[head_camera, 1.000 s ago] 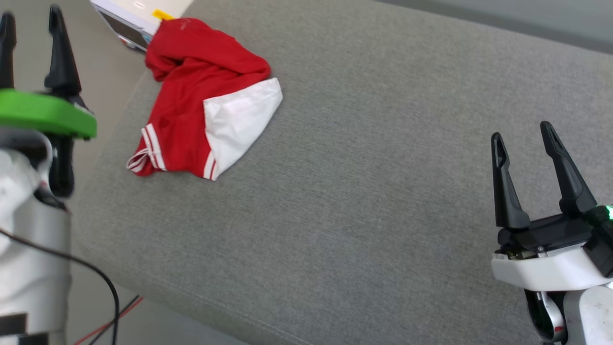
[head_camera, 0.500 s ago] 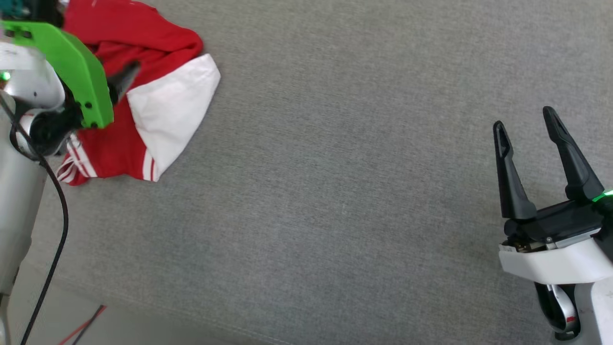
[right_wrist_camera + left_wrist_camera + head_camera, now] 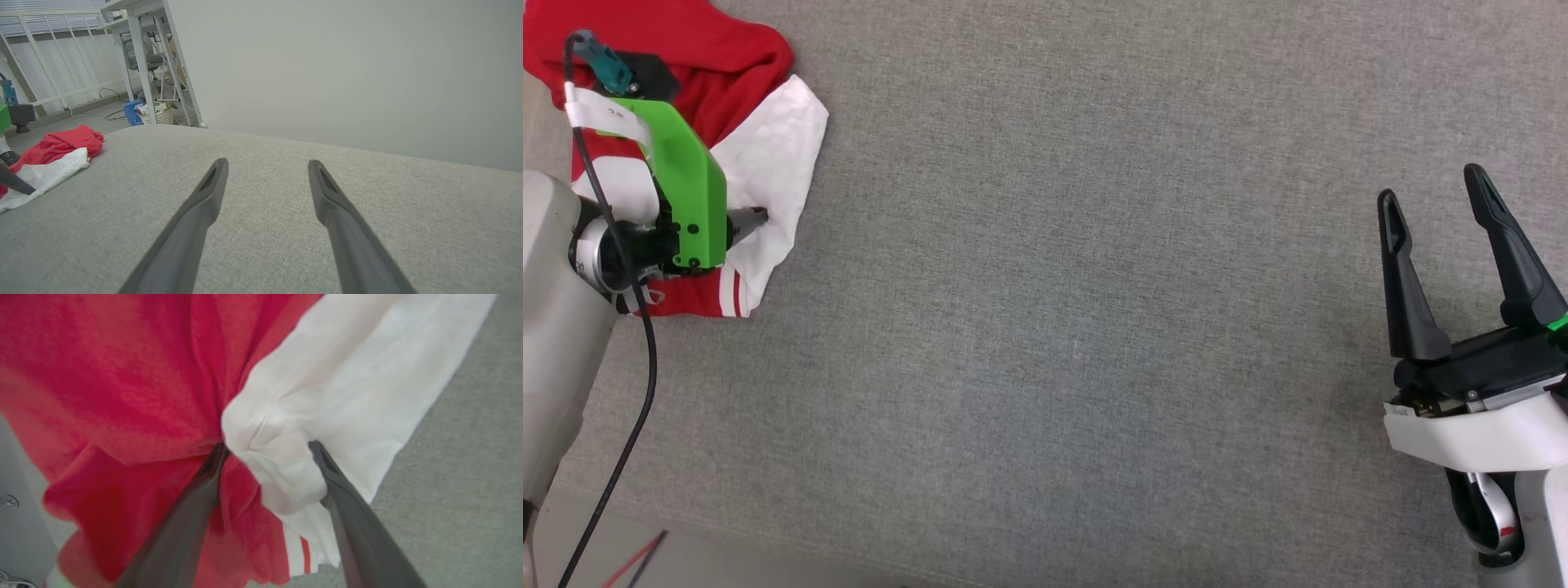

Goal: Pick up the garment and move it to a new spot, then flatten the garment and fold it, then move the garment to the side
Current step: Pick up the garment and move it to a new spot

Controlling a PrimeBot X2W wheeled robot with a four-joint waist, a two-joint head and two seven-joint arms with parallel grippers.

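My left gripper is going to pick up the garment next by the raised heap of white sleeve [image 3: 282, 473], because the red cloth [image 3: 142, 402] beside the heap lies slack.
The garment [image 3: 776, 155], red with a white sleeve and striped trim, lies crumpled at the far left of the grey cushion. My left gripper [image 3: 743, 220] reaches down onto it from the left. In the left wrist view my left gripper [image 3: 267, 446] stands open, its two fingers pressed into the garment [image 3: 122, 384] on either side of a raised bunch of white sleeve cloth. Its green wrist bracket hides part of the red cloth in the head view. My right gripper [image 3: 1431, 186] hovers open and empty far to the right; my right gripper [image 3: 267, 162] points across the cushion, with the garment [image 3: 57, 151] at the left.
The grey cushioned surface [image 3: 1078, 327] spreads wide between the two arms. Its front edge runs along the lower left, with floor and cables [image 3: 629, 563] below. Beyond the far edge stand white desk legs [image 3: 143, 61], a basket [image 3: 157, 116] and a plain wall.
The head view has shifted, so the garment sits further left and up. My left arm swung from beside the cushion onto the garment, fingers now pressed into it. The right gripper stays open.
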